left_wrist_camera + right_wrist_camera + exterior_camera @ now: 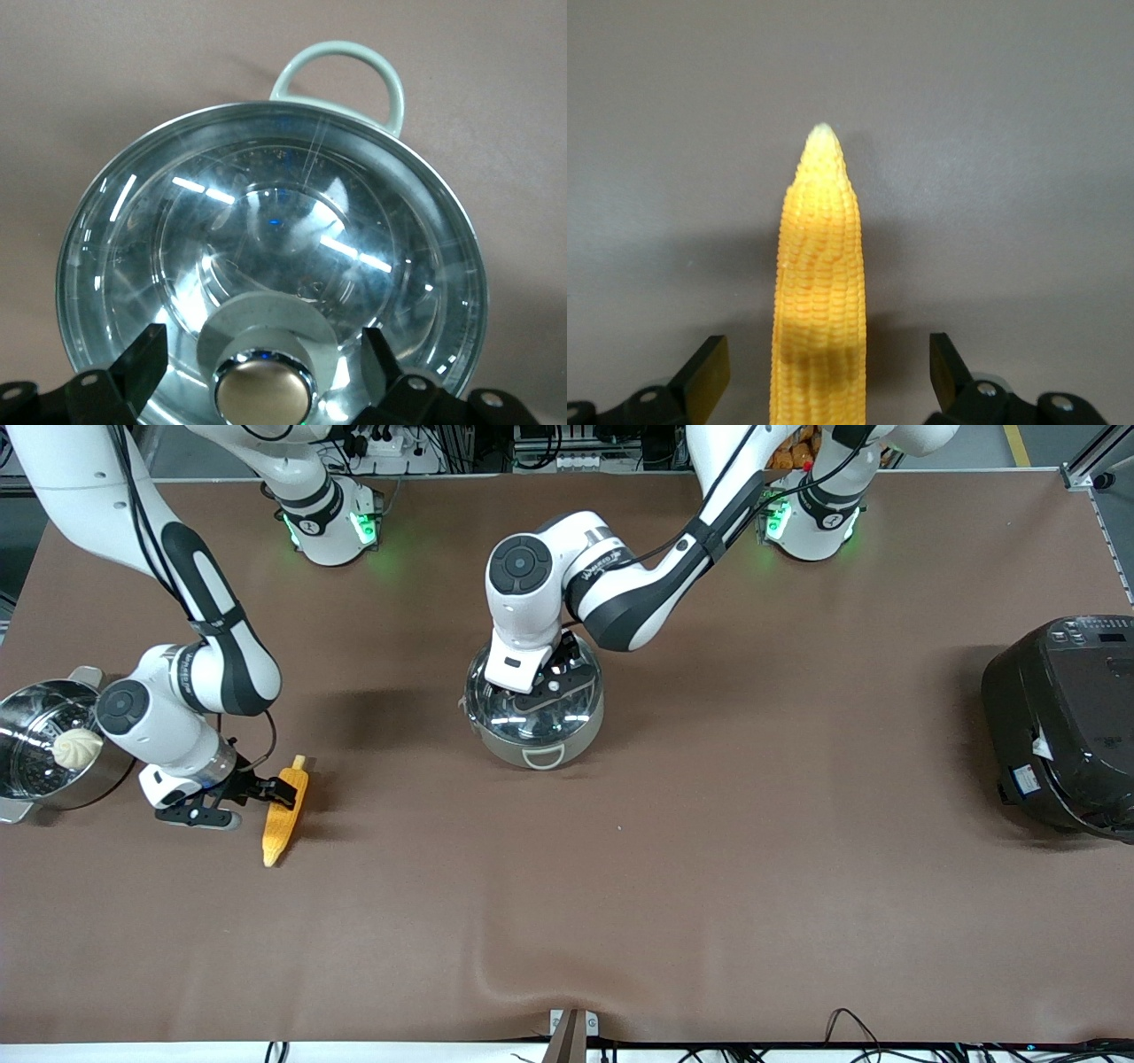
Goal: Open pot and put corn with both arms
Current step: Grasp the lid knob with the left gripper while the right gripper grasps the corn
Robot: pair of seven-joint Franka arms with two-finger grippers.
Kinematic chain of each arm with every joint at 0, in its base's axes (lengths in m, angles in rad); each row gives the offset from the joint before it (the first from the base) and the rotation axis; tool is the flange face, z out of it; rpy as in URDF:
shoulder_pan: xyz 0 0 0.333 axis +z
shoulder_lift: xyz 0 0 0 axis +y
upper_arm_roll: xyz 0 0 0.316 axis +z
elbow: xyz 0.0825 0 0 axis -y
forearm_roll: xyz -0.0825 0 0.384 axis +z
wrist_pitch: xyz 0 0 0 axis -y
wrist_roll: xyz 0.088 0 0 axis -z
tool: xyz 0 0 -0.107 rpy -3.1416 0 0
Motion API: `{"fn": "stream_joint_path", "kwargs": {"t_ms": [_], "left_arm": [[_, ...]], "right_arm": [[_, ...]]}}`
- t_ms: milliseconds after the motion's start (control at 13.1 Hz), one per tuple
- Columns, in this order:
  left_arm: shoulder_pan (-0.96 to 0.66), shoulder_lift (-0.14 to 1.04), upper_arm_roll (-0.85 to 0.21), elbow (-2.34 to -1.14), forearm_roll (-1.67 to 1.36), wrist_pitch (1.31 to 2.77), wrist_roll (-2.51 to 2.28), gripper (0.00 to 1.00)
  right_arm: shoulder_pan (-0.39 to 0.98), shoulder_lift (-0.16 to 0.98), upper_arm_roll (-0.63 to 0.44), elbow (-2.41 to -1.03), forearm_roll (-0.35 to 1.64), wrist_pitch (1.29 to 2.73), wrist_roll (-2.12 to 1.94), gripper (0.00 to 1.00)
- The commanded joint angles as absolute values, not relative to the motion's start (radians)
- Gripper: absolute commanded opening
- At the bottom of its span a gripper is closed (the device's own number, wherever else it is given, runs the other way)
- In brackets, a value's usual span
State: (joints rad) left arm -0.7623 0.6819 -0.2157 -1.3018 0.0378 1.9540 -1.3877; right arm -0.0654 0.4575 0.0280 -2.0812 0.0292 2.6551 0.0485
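I need to pick up the corn next with my right gripper by its thick half (283, 817), because the corn is long and narrows to a slim tip (270, 857).
The steel pot (507, 749) stands mid-table with its glass lid (580, 707) on. My left gripper (551, 682) is low over the lid. In the left wrist view it (263, 365) is open, with one finger (144, 361) on each side of the bronze knob (263, 392), apart from it. The lid (275, 230) and one loop handle (341, 66) show there. The corn (285, 812) lies on the table toward the right arm's end. My right gripper (273, 789) is open astride its thick half. In the right wrist view the cob (819, 292) lies between the fingers (709, 372), untouched.
A steel steamer pot (22, 735) with a white bun (78, 748) stands beside the right gripper, at the table's edge. A big black rice cooker (1063, 722) stands at the left arm's end. The brown cloth has a wrinkle (523, 974) near the front edge.
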Motion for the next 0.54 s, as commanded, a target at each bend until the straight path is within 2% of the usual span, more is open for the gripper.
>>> {"fn": "stream_joint_path", "kwargs": {"t_ms": [0,153,306,382,459], "left_arm": [[-0.784,0.680,-0.204,-1.296,0.032,1.953,-1.437,0.71],[-0.784,0.680,-0.204,-1.304,0.038,1.953,-1.440,0.66],[-0.785,0.678,-0.204,-1.307,0.040,1.950,-1.440,0.47],[-0.788,0.678,-0.204,-1.308,0.038,1.948,-1.443,0.33],[-0.790,0.677,-0.204,-1.308,0.040,1.945,-1.450,0.15]], "right_arm": [[-0.081,0.486,0.043,-2.086,0.043,2.709,0.034,1.00],[-0.080,0.502,0.043,-2.086,0.044,2.714,0.034,1.00],[-0.074,0.528,0.048,-2.086,0.048,2.726,0.035,1.00],[-0.071,0.529,0.049,-2.088,0.049,2.732,0.041,1.00],[-0.069,0.528,0.051,-2.088,0.049,2.731,0.046,1.00]]}}
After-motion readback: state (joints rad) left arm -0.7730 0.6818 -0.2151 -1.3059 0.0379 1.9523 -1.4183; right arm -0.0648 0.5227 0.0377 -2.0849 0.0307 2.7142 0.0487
